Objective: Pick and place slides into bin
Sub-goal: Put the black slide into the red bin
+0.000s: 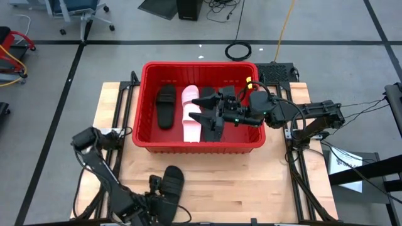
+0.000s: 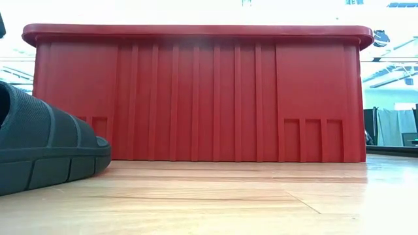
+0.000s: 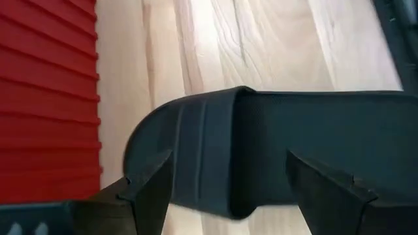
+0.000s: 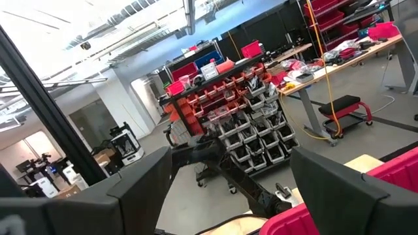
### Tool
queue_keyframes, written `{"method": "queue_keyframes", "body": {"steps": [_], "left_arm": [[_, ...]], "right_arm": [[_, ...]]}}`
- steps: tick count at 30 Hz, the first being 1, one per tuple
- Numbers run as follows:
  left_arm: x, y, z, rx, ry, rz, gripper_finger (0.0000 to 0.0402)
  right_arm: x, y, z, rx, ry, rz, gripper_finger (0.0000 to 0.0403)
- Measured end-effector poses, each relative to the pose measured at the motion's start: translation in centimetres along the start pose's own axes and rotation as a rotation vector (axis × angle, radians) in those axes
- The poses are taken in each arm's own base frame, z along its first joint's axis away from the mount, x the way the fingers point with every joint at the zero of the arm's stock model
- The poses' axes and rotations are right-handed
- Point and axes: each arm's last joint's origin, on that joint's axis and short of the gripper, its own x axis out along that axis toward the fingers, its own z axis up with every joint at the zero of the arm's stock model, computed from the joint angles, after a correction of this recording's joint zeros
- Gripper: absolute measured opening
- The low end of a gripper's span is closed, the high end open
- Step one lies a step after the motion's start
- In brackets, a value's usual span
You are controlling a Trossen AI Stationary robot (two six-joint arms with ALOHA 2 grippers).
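I should next grab the black slide by its ribbed strap (image 1: 171, 183) (image 3: 202, 150) with my left gripper, so I can put the slide in the bin.
The red bin (image 1: 200, 145) stands mid-table. Inside it lie a black slide (image 1: 165, 105) at the left, a pale pink slide (image 1: 190, 114) and more black slides (image 1: 211, 127) beside it. One black slide (image 1: 171, 181) lies flat on the table in front of the bin; it also shows in the low view (image 2: 46, 147). My left gripper (image 1: 161, 192) is open above that slide's left edge, with its fingers spaced along the slide's length. My right gripper (image 1: 202, 109) is open and empty above the bin's middle, pointing toward the table's left. My left gripper has its open fingers (image 3: 147, 192) over the black slide, spaced along its length, coming from the table's left and pointing down. I cannot tell whether they touch it. The slide lies flat on the table.
Bare wooden table (image 1: 251, 182) lies in front of and to the right of the bin. The bin's near wall (image 2: 196, 91) rises just behind the loose slide. Metal frames (image 1: 295, 144) flank the table's sides.
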Motion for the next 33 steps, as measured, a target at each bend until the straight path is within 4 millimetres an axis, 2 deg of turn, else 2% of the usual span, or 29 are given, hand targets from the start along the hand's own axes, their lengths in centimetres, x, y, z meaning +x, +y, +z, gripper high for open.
{"method": "queue_keyframes", "body": {"steps": [4, 8, 18, 28, 33], "left_arm": [[2.2, -0.8, 0.0, 0.005, 0.030, 0.029, 0.0282], [3.8, -0.7, 0.2, -0.014, 0.058, 0.056, 0.0282], [5.6, 1.1, 1.5, -0.017, 0.040, 0.083, 0.0282], [7.4, 2.7, 1.2, -0.010, 0.094, 0.112, 0.0282], [8.7, 3.5, 0.1, 0.012, 0.156, 0.126, 0.0282]], "right_arm": [[0.0, 0.0, 0.0, 0.001, 0.001, 0.001, 0.0302], [0.0, 0.1, -0.1, 0.010, 0.005, 0.009, 0.0302], [-0.3, 1.1, -0.8, 0.022, 0.075, 0.086, 0.0302], [-0.4, 1.4, -1.2, 0.014, 0.098, 0.090, 0.0302], [-0.4, 1.4, -1.2, 0.014, 0.097, 0.090, 0.0302]]}}
